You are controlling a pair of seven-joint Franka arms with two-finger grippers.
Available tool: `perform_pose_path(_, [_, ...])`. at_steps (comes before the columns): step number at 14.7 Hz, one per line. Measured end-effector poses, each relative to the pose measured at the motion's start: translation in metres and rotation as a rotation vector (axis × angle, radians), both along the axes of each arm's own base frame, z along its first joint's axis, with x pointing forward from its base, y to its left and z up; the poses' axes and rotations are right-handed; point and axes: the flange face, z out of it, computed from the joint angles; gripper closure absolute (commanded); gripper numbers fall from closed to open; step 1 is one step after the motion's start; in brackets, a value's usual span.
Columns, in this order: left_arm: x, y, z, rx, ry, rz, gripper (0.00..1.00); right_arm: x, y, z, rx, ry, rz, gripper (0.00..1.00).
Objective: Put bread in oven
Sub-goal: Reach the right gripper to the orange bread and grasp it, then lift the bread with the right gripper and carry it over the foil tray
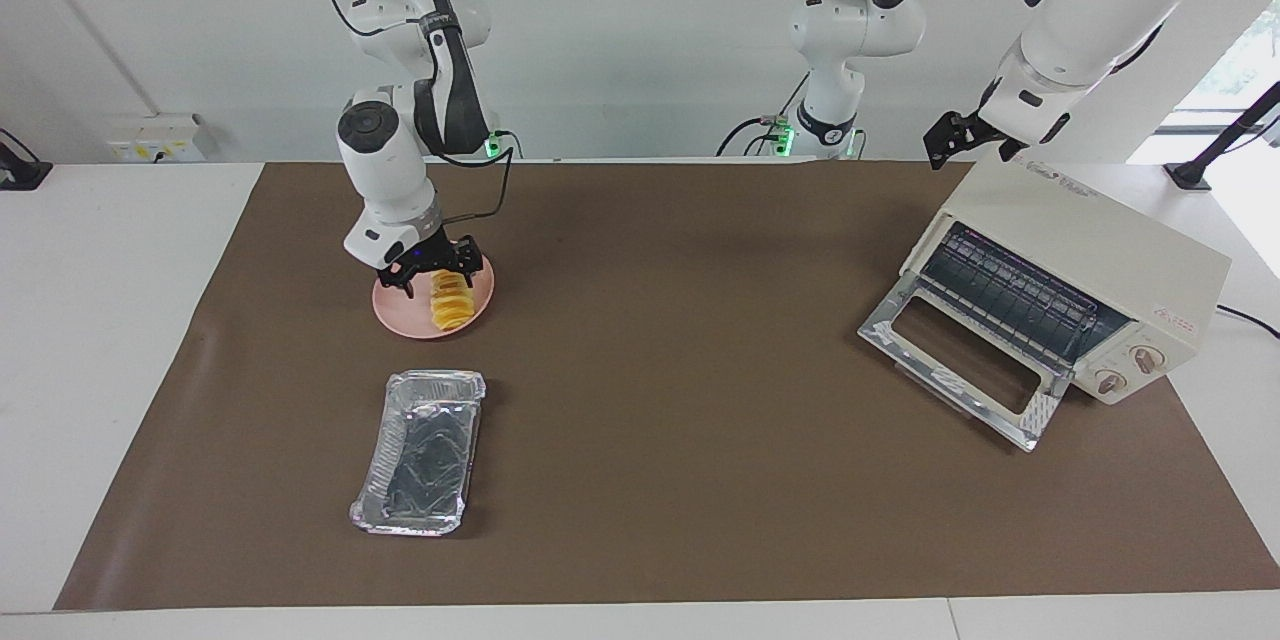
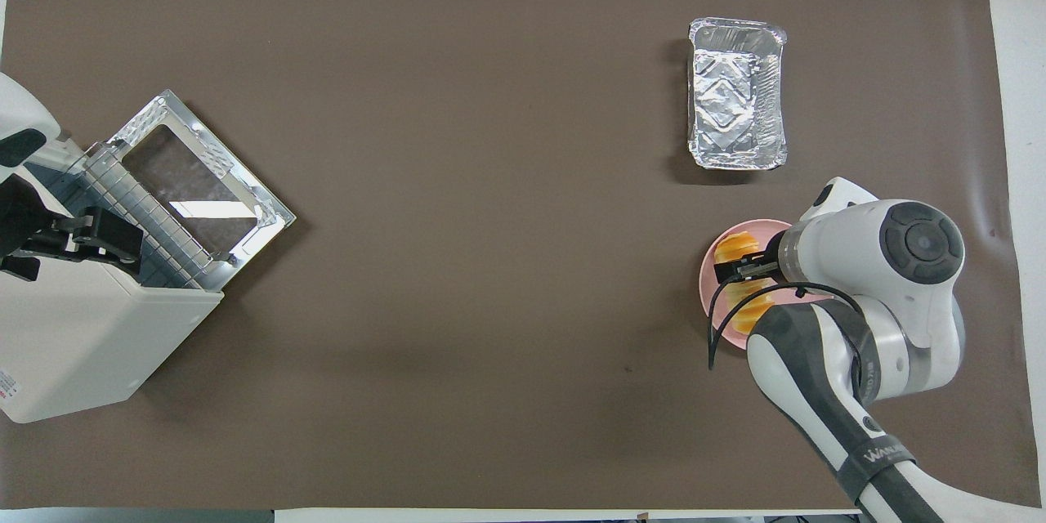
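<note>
The robot's right gripper will next grab the bread by its middle, which gets the bread off the pink plate and ready for the oven.
The yellow-orange ridged bread lies on a round pink plate toward the right arm's end of the table. My right gripper is low over the loaf, open, with a finger on each side of the loaf's middle. From above, the right arm hides most of the plate; only parts of the bread show beside the gripper. The cream-white oven stands at the left arm's end, its glass door folded down and the rack showing. My left gripper waits open over the oven's top.
A crinkled silver foil tray sits farther from the robots than the plate, also seen from above as the foil tray. Brown mat covers the table between plate and oven. The oven door juts out toward the table's middle.
</note>
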Motion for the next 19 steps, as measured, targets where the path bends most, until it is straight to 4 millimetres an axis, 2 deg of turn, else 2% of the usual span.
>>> perform_pose_path(4, [0.0, 0.0, 0.0, 0.0, 0.0, 0.0, 0.0, -0.002, 0.001, -0.016, 0.001, -0.008, 0.003, 0.0])
perform_pose_path(5, [0.0, 0.0, 0.0, 0.0, 0.0, 0.0, 0.0, -0.001, 0.001, -0.018, 0.002, -0.011, 0.003, 0.14])
perform_pose_path(6, [0.0, 0.0, 0.0, 0.0, 0.0, 0.0, 0.0, -0.001, 0.001, -0.021, 0.002, -0.012, 0.003, 0.37])
perform_pose_path(7, [0.0, 0.0, 0.0, 0.0, 0.0, 0.0, 0.0, 0.0, 0.001, -0.025, 0.002, -0.014, 0.003, 0.71])
perform_pose_path(8, [0.0, 0.0, 0.0, 0.0, 0.0, 0.0, 0.0, 0.001, 0.001, -0.027, 0.002, -0.014, 0.003, 1.0])
perform_pose_path(15, [0.0, 0.0, 0.0, 0.0, 0.0, 0.0, 0.0, 0.004, 0.001, -0.025, 0.001, -0.009, 0.002, 1.0])
perform_pose_path(17, [0.0, 0.0, 0.0, 0.0, 0.0, 0.0, 0.0, 0.01, 0.002, -0.015, -0.004, 0.021, 0.001, 1.0])
perform_pose_path(19, [0.0, 0.0, 0.0, 0.0, 0.0, 0.0, 0.0, 0.025, 0.004, 0.01, -0.008, 0.05, 0.0, 1.0])
